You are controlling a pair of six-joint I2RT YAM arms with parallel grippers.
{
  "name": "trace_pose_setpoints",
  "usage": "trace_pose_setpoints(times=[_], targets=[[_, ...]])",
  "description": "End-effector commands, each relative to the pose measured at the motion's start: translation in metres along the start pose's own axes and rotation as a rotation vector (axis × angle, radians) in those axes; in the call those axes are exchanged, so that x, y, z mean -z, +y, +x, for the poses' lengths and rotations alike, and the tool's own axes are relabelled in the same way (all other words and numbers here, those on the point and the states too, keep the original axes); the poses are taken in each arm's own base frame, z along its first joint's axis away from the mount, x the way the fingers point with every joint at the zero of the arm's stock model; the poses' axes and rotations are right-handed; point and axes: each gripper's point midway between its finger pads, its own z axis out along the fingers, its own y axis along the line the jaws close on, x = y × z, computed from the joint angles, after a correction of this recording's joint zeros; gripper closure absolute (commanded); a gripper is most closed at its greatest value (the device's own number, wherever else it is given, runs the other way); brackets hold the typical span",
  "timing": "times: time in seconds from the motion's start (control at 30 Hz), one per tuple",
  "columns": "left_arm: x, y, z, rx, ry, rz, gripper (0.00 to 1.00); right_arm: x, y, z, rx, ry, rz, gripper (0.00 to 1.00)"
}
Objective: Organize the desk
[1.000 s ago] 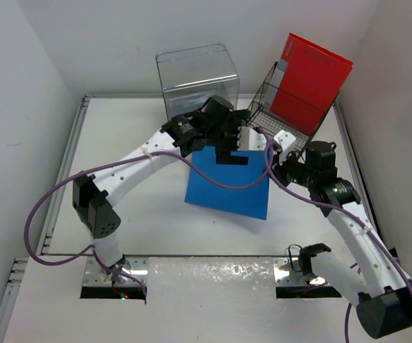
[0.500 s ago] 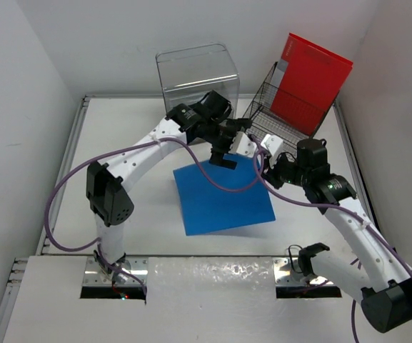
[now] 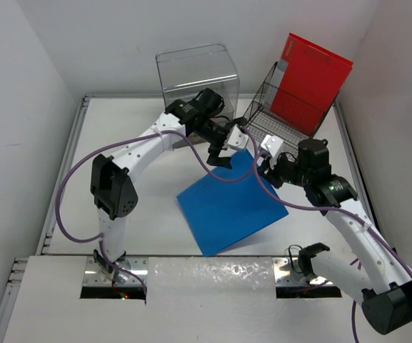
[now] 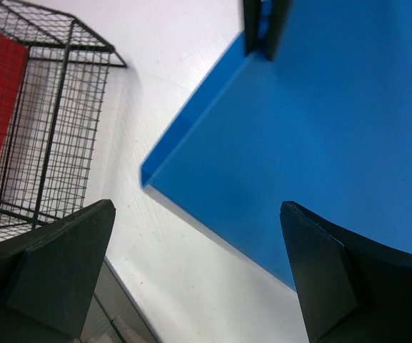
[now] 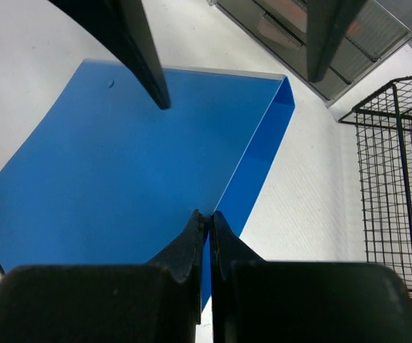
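Observation:
My left gripper grips the blue folder by its far edge (image 3: 206, 177) (image 4: 209, 232) next, leaving the folder's side edge to my right gripper.
A blue folder (image 3: 230, 204) lies tilted on the white desk (image 3: 134, 207), its far right edge lifted. My right gripper (image 3: 261, 168) is shut on that edge; the right wrist view shows its fingertips (image 5: 209, 218) pinched on the folder's (image 5: 120, 171) thin side. My left gripper (image 3: 220, 153) hangs open just above the folder's far corner, holding nothing. In the left wrist view its fingers (image 4: 70, 250) stand wide apart over the folder's corner (image 4: 320, 136) and bare desk (image 4: 191, 279).
A black wire basket (image 3: 280, 118) holding a red folder (image 3: 309, 78) stands at the back right, close to both grippers. A clear plastic box (image 3: 195, 75) stands at the back centre. White walls enclose both sides. Metal rails (image 3: 66, 171) edge the desk.
The blue folder has swung round, its near corner moving toward the front right. My left gripper has moved down, still open. My right gripper stays clamped on it.

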Motion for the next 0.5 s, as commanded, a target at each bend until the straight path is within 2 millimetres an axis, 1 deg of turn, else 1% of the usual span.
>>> trace_pose_setpoints(times=[0.0, 0.07, 0.13, 0.3, 0.37, 0.4, 0.47], targets=[[0.001, 0.027, -0.007, 0.024, -0.068, -0.079, 0.00, -0.004, 0.000, -0.014, 0.051, -0.058, -0.019, 1.00], [-0.003, 0.029, -0.002, 0.033, -0.058, -0.080, 0.01, -0.005, 0.002, -0.013, 0.047, -0.065, -0.022, 1.00], [-0.008, 0.025, 0.006, 0.063, -0.053, -0.064, 0.00, -0.005, 0.003, -0.015, 0.047, -0.073, -0.027, 1.00], [-0.023, 0.017, 0.026, 0.147, -0.031, -0.033, 0.00, -0.010, 0.008, -0.011, 0.039, -0.060, -0.047, 1.00], [-0.026, 0.014, 0.028, 0.169, -0.035, -0.015, 0.00, -0.013, 0.010, -0.010, 0.038, -0.057, -0.057, 1.00], [-0.026, 0.009, 0.023, 0.176, -0.053, 0.015, 0.00, -0.015, 0.010, -0.008, 0.037, -0.054, -0.058, 1.00], [-0.030, -0.001, 0.025, 0.191, -0.066, 0.061, 0.00, -0.018, 0.012, -0.006, 0.036, -0.050, -0.065, 1.00]])
